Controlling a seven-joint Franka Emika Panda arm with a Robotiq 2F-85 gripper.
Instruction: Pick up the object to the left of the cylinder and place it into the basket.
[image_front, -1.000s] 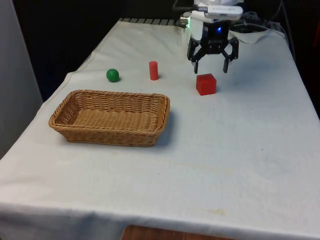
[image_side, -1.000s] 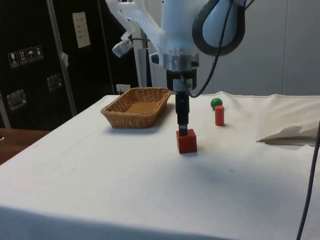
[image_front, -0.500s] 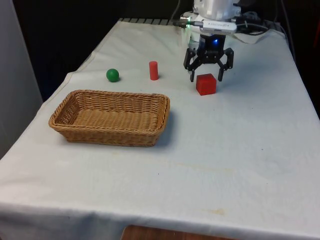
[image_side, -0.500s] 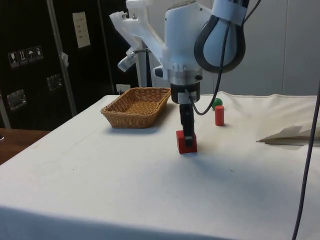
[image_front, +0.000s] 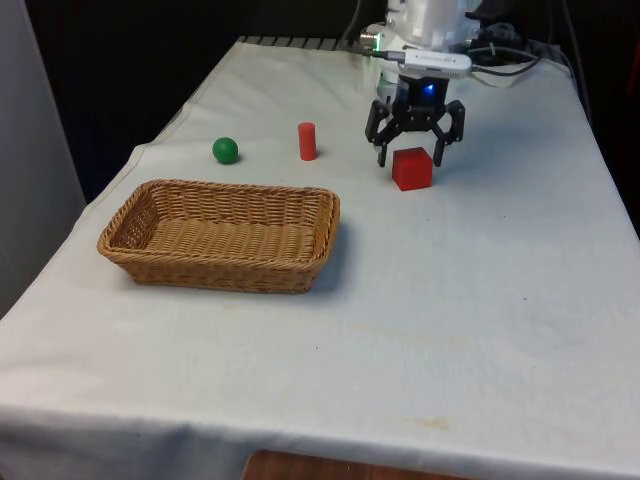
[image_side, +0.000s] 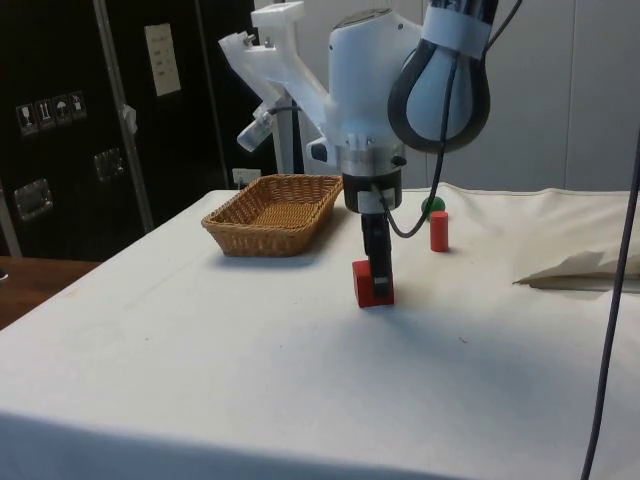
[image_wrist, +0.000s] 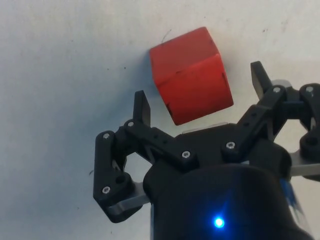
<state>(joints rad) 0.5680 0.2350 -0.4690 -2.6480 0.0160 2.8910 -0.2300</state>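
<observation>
My gripper grips the cube by two opposite sides next, to get the red cube (image_front: 412, 168) into the basket.
A red cube (image_front: 412, 168) rests on the white cloth, on the front view's right of a red cylinder (image_front: 307, 141). A green ball (image_front: 226, 151) lies on the front view's left of the cylinder. My gripper (image_front: 411, 158) hangs low just behind the cube, open, with a finger on each side of its far edge. In the wrist view the cube (image_wrist: 191, 75) sits ahead of the spread fingertips (image_wrist: 141, 105), apart from both. The side view has the gripper (image_side: 377, 272) right at the cube (image_side: 372, 284). The wicker basket (image_front: 200, 272) stands near the front view's left.
The basket (image_side: 230, 228) holds nothing. A rumpled fold of cloth (image_side: 580, 268) lies at the table's far side in the side view. Cables (image_front: 515, 70) run across the cloth behind the arm.
The gripper has come down from above the cube and shifted slightly towards the front view's left, its fingers now level with the cube. The cube, cylinder and ball have not moved.
</observation>
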